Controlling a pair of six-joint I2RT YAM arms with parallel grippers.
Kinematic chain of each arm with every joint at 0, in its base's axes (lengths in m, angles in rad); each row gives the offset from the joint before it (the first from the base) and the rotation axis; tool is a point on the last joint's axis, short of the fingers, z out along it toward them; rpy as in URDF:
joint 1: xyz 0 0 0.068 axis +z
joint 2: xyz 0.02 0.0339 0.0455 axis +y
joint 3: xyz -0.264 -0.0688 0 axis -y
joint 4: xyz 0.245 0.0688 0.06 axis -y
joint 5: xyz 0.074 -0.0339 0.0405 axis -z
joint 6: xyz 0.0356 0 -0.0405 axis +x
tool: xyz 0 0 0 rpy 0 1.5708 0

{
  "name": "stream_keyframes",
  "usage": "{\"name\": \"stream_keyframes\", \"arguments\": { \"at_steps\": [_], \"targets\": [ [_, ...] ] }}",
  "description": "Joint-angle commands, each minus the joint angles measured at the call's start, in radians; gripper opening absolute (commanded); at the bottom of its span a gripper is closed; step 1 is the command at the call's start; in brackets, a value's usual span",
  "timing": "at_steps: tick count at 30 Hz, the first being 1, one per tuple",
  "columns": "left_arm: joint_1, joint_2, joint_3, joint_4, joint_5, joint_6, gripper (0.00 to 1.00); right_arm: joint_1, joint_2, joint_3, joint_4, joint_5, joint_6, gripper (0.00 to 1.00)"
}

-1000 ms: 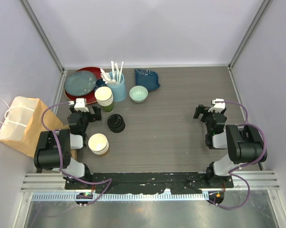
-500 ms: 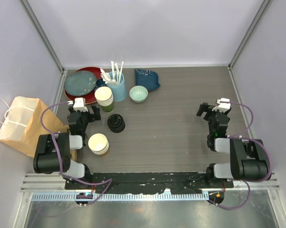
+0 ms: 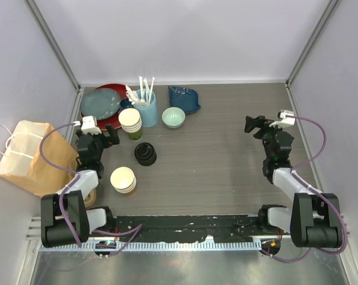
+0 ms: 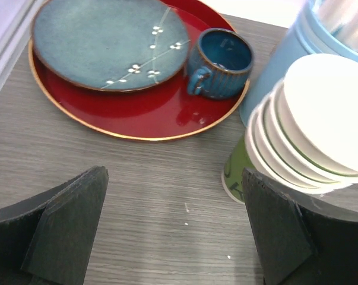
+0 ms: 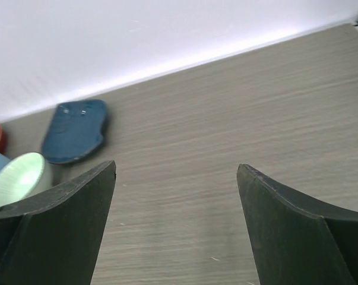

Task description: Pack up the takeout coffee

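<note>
I need to reach the top green paper cup with my left gripper and grip its rim (image 3: 121, 122) (image 4: 287, 122), so the opposite side of the cup stays free for my right gripper.
No takeout coffee shows in any view. My left gripper (image 3: 97, 135) is open over bare tabletop at the left. It is in front of the red tray (image 3: 101, 110) and beside a lidless stack of green paper cups (image 3: 130, 121). In the left wrist view, the left gripper (image 4: 174, 178) has only wood grain between its fingers, with the green cup stack (image 4: 321, 124) by the right finger. My right gripper (image 3: 257, 123) is open at the right, and in its wrist view the right gripper (image 5: 176, 169) frames bare table.
A brown paper bag (image 3: 25, 155) lies at the far left. A stack of black lids (image 3: 145, 154) and a brown cup stack (image 3: 123, 179) sit near the left arm. At the back are a blue-grey plate (image 4: 107, 41), blue mug (image 4: 220, 59), light-blue utensil holder (image 3: 146, 108), pale green bowl (image 5: 18, 178) and blue leaf dish (image 5: 75, 130).
The left gripper has shifted left toward the bag. The right gripper has moved farther from the base, its wrist swinging right. Both stayed open, and no object moved.
</note>
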Motion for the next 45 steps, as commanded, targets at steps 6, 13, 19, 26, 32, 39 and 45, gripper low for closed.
{"name": "stream_keyframes", "arguments": {
  "at_steps": [6, 13, 19, 26, 32, 39, 45],
  "targets": [
    [0.084, -0.015, 0.414, -0.673, 0.220, 0.021, 0.80, 0.105, -0.085, 0.267, -0.436, -0.051, 0.020, 0.84],
    [0.065, 0.072, 0.709, -1.032, 0.334, 0.096, 0.67, 0.231, -0.085, 0.353, -0.574, -0.002, -0.057, 0.75],
    [-0.011, 0.208, 0.879, -1.176, 0.252, 0.169, 0.47, 0.246, -0.050, 0.387, -0.615, -0.059, -0.083, 0.61],
    [-0.083, 0.298, 0.980, -1.223, 0.234, 0.184, 0.46, 0.246, -0.060, 0.370, -0.629, -0.054, -0.104, 0.61],
    [-0.119, 0.341, 1.002, -1.190, 0.130, 0.186, 0.47, 0.246, -0.070, 0.366, -0.657, -0.062, -0.123, 0.61],
    [-0.151, 0.365, 1.000, -1.151, 0.096, 0.221, 0.42, 0.246, -0.105, 0.343, -0.666, -0.054, -0.147, 0.61],
    [-0.162, 0.390, 1.022, -1.155, 0.085, 0.236, 0.29, 0.246, -0.122, 0.332, -0.669, -0.042, -0.163, 0.61]
  ]
}}
